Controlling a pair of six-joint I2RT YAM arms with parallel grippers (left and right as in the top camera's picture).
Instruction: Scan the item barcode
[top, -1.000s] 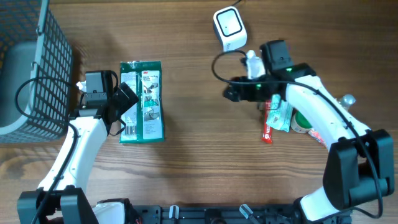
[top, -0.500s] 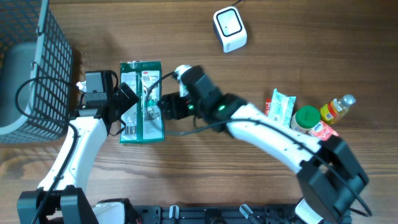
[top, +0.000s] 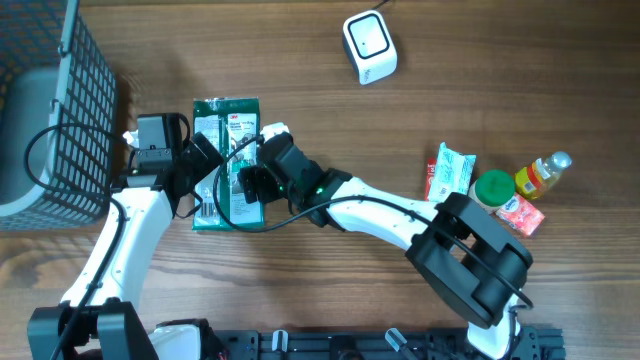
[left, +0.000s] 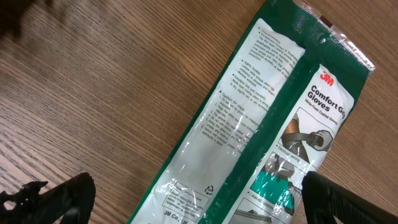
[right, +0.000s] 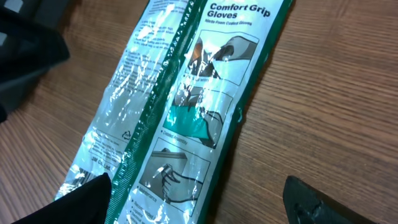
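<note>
The left gripper grips the glove package by its long green edge (top: 195, 216) beside the printed text (top: 208, 126) next. That leaves the barcode uncovered to scan.
The item is a green and clear 3M glove package (top: 228, 165), lying flat on the wooden table left of centre. Its barcode seems to sit near the lower left corner (top: 206, 208). My left gripper (top: 207, 168) hovers over the package's left half, open, with the package (left: 261, 124) spanning the gap between its fingers (left: 56, 199). From the other side my right gripper (top: 243, 183) is over the package's right edge, also open. The package (right: 186, 106) lies below its fingers (right: 323, 205), untouched. The white scanner (top: 369, 47) stands at the back, right of centre.
A dark wire basket (top: 60, 110) stands at the far left. At the right sit a red and white packet (top: 450, 175), a green-lidded jar (top: 493, 190), a small bottle (top: 540, 172) and a pink box (top: 520, 212). The left gripper's black body (right: 25, 50) is close to my right one.
My right arm has swung from beside the scanner and the right-hand items across to the glove package, its jaws opening wider. The left arm and the package have not moved.
</note>
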